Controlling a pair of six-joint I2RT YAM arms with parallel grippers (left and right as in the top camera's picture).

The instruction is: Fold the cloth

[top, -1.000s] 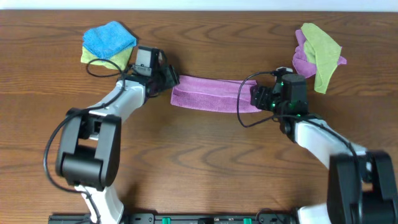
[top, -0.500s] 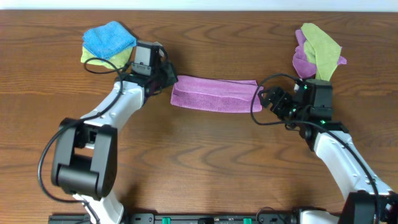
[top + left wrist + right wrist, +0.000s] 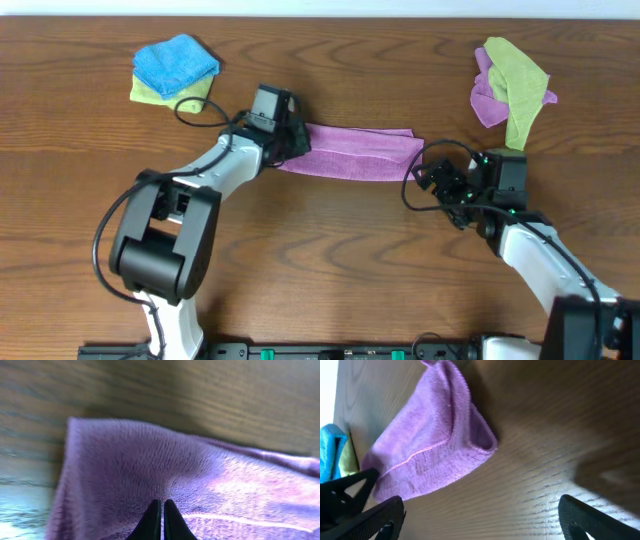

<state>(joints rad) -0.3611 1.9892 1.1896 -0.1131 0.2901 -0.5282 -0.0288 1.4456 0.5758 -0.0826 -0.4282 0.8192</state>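
The robot's right gripper next needs to take hold of the purple cloth by its loose end [image 3: 415, 160] [image 3: 476, 436] to fold the cloth over toward the end under the left gripper.
The cloth [image 3: 360, 152] is a purple strip folded lengthwise, lying flat in the middle of the wooden table. My left gripper [image 3: 293, 140] sits over its left end. In the left wrist view its fingers [image 3: 162, 520] are pressed together, tips down on the purple cloth [image 3: 150, 470], and no fold shows between them. My right gripper [image 3: 437, 183] hangs just off the cloth's right end, low over bare wood. The right wrist view shows it open [image 3: 480, 525], one finger [image 3: 370, 520] far from the other, with the cloth's right end [image 3: 430, 455] lying free ahead.
At the back left a blue cloth [image 3: 175, 62] lies folded on a yellow-green one [image 3: 150, 93]. A loose heap of green and purple cloths [image 3: 515, 75] lies at the back right. Both arms' cables loop near the purple cloth's ends.
The left gripper has shut and slid right onto the cloth's left end. The right gripper has let go of the right end, opened wide and backed off to the right.
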